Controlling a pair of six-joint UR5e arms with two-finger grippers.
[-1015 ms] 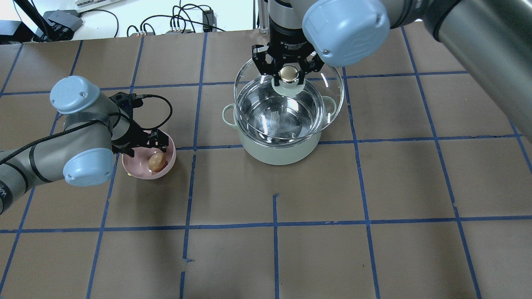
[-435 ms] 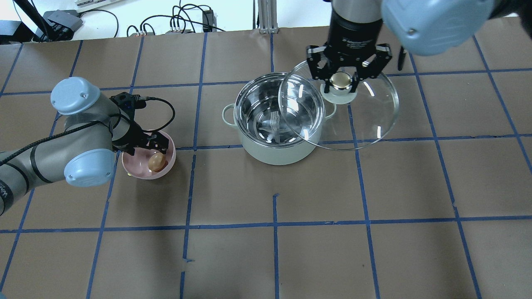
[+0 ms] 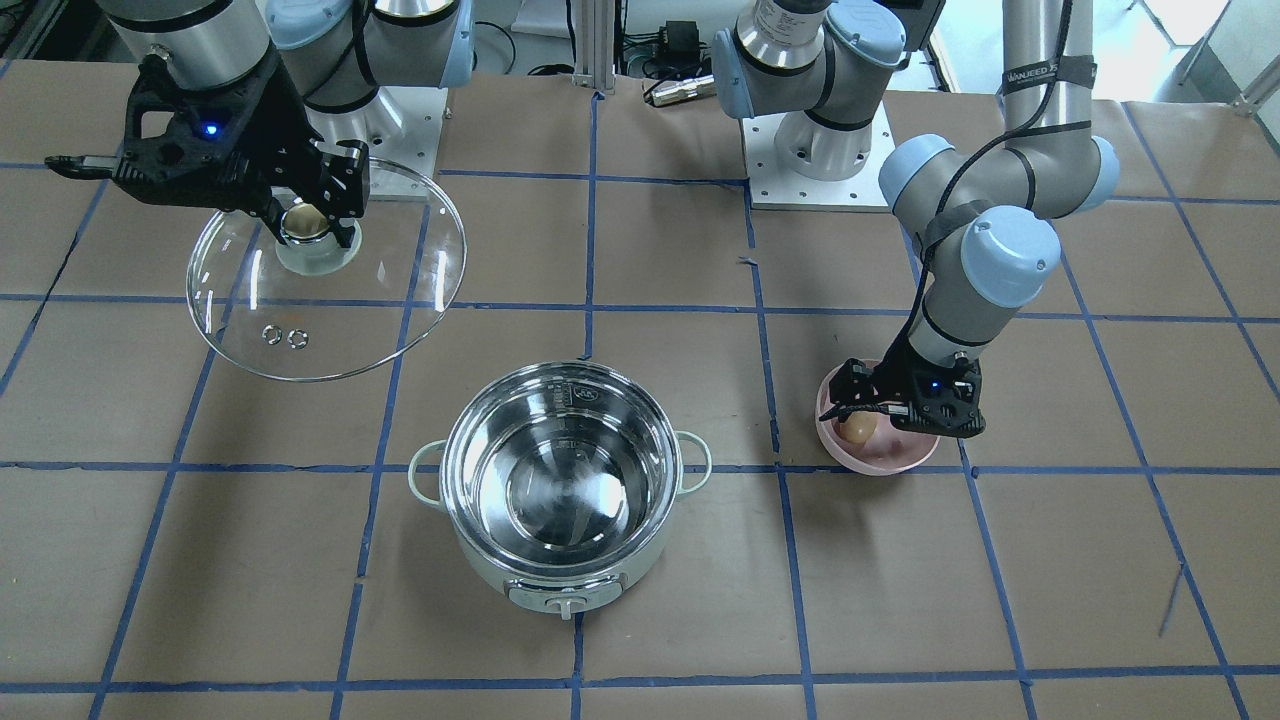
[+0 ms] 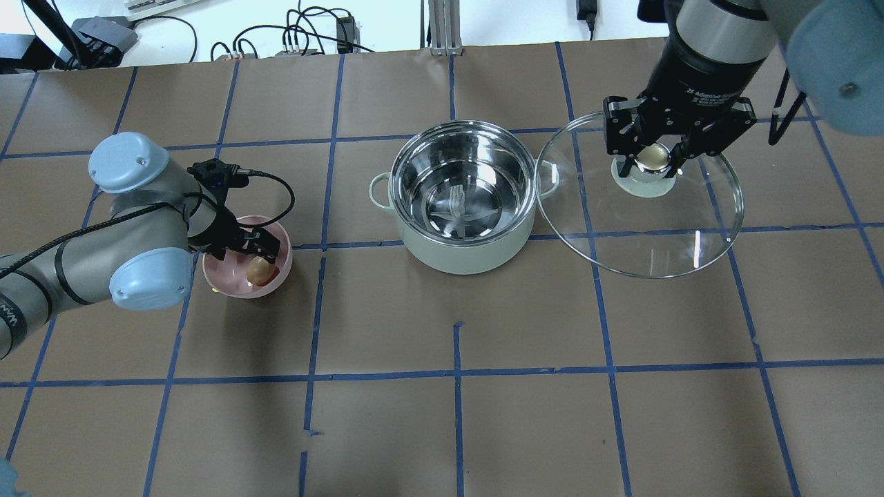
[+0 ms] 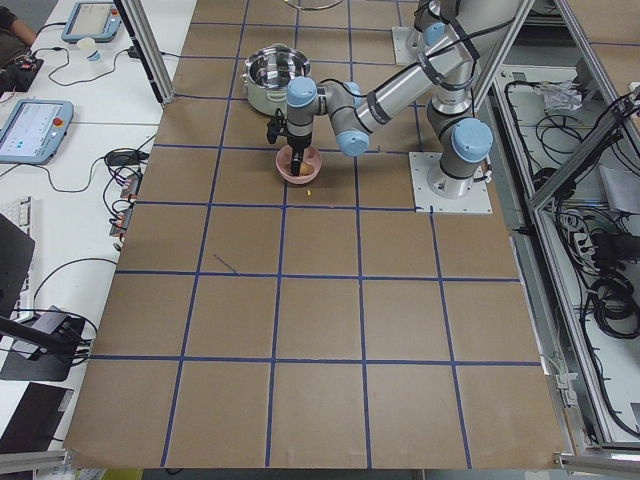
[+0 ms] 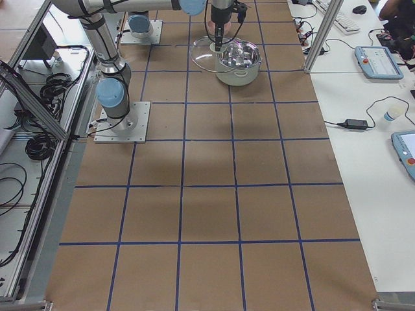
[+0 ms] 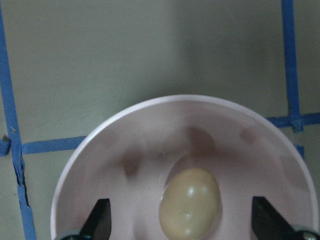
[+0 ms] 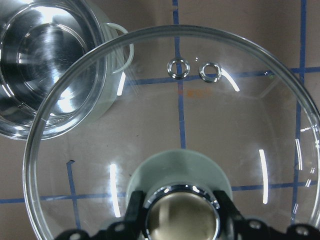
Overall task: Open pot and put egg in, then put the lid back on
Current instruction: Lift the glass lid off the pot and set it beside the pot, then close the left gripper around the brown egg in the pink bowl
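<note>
I should next grab the egg (image 4: 259, 270) by its two facing long sides with my left gripper, because its rounded ends curve away. Then I can put it in the pot.
The mint-green pot (image 4: 463, 254) stands open at mid-table, its steel inside bare; it also shows in the front view (image 3: 640, 565). My right gripper (image 4: 652, 157) is shut on the cream knob of the glass lid (image 4: 642, 235) and holds it in the air to the right of the pot, clear of its rim. The right wrist view shows the lid (image 8: 200, 125) with the pot (image 8: 45, 65) beside it. The tan egg (image 4: 259, 270) lies in a pink bowl (image 4: 280, 276). My left gripper (image 4: 259, 254) is open, low in the bowl, with a finger on each side of the egg (image 7: 190, 202).
The brown table is marked with a grid of blue tape (image 4: 456, 373). Both arm bases (image 3: 815, 150) stand at the robot's edge. Cables and boxes (image 4: 304, 34) lie beyond the far edge. The bowl (image 3: 880, 462) sits about one grid square from the pot.
My right gripper has carried the lid from over the pot to the right, off the rim. My left gripper has sunk a little lower around the egg.
</note>
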